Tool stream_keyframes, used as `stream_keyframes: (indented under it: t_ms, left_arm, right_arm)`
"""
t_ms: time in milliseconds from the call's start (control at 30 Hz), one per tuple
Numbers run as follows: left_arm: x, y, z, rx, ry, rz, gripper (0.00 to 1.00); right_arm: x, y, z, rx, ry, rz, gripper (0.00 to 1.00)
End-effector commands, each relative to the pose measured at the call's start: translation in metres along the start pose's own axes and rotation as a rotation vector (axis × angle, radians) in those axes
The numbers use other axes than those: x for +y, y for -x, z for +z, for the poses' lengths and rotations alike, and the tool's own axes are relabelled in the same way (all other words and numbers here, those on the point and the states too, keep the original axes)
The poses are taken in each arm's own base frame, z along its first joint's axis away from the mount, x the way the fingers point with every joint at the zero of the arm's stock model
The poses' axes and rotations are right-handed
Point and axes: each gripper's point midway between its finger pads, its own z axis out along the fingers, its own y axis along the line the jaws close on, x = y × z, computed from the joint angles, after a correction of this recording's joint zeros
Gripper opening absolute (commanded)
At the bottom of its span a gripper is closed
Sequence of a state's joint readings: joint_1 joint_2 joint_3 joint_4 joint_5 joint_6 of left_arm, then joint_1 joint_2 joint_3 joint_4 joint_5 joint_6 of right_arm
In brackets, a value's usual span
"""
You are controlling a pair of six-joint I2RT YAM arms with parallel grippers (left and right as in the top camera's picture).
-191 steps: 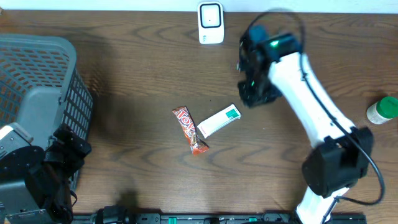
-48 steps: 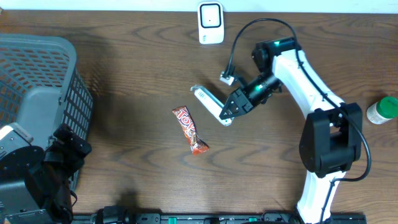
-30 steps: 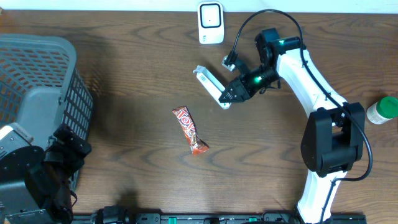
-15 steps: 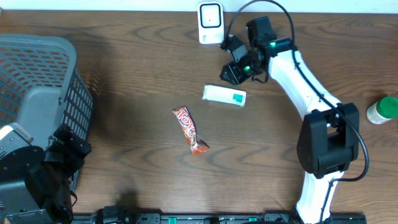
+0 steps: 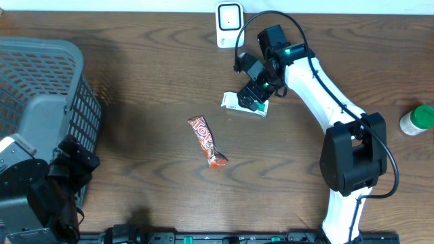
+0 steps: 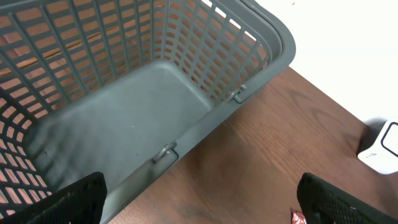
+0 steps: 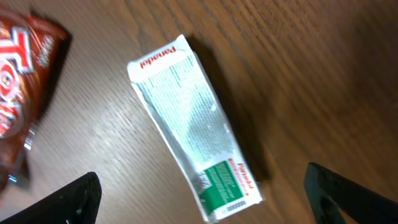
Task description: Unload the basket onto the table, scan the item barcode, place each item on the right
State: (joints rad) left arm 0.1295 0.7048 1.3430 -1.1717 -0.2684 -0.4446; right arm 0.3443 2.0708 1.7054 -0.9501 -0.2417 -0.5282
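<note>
I will next use my right gripper to grab the white box across its long sides at the green label end [image 5: 260, 108] [image 7: 222, 185]. The rest then stays exposed to scan the barcode.
The item, a white box with a green label [image 7: 194, 127], lies flat on the brown table with nothing holding it. My right gripper [image 7: 205, 202] hovers just above it, open, one finger [image 7: 68, 199] on each side and neither touching. Seen from overhead, the right gripper [image 5: 253, 88] covers the middle of the box [image 5: 232, 102]. The white scanner [image 5: 230, 25] stands at the table's back edge, beyond the box. My left gripper [image 6: 199, 208] is open and empty at the near left, beside the basket.
A grey mesh basket [image 5: 41, 95] fills the left side. A red candy bar [image 5: 207, 141] lies left of the box and nearer the front. A green-capped bottle [image 5: 417, 120] stands at the far right.
A second ago my right gripper held the box by one end. The box now lies on the table, and the gripper has opened wide and come down over it. The left arm has not moved.
</note>
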Motion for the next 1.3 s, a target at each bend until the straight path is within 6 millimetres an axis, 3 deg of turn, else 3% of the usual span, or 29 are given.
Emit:
stream_keyframes:
  t_ms: [0, 133, 333, 667, 1067, 1267]
  left_arm:
    - [0.003, 0.002, -0.001, -0.008, 0.015, 0.002, 0.98]
    - [0.003, 0.002, -0.001, -0.008, 0.016, 0.002, 0.98]
    - [0.003, 0.002, -0.001, -0.008, 0.016, 0.002, 0.98]
    - [0.003, 0.002, -0.001, -0.008, 0.015, 0.002, 0.98]
    - [0.003, 0.002, -0.001, -0.008, 0.015, 0.002, 0.98]
    - [0.003, 0.002, -0.001, -0.008, 0.016, 0.002, 0.98]
  right_arm:
    - [-0.009, -0.002, -0.009, -0.002, -0.040, -0.131, 0.99]
    - [-0.012, -0.010, 0.009, 0.027, -0.024, -0.124, 0.99]
    - [-0.010, -0.032, 0.049, 0.119, 0.037, -0.098, 0.88]
    - [-0.006, -0.063, 0.074, 0.240, 0.076, -0.045, 0.79]
    - [0.004, -0.111, 0.133, 0.420, 0.126, 0.015, 0.51]
    - [0.011, -0.107, 0.139, 0.408, 0.145, 0.024, 0.31]
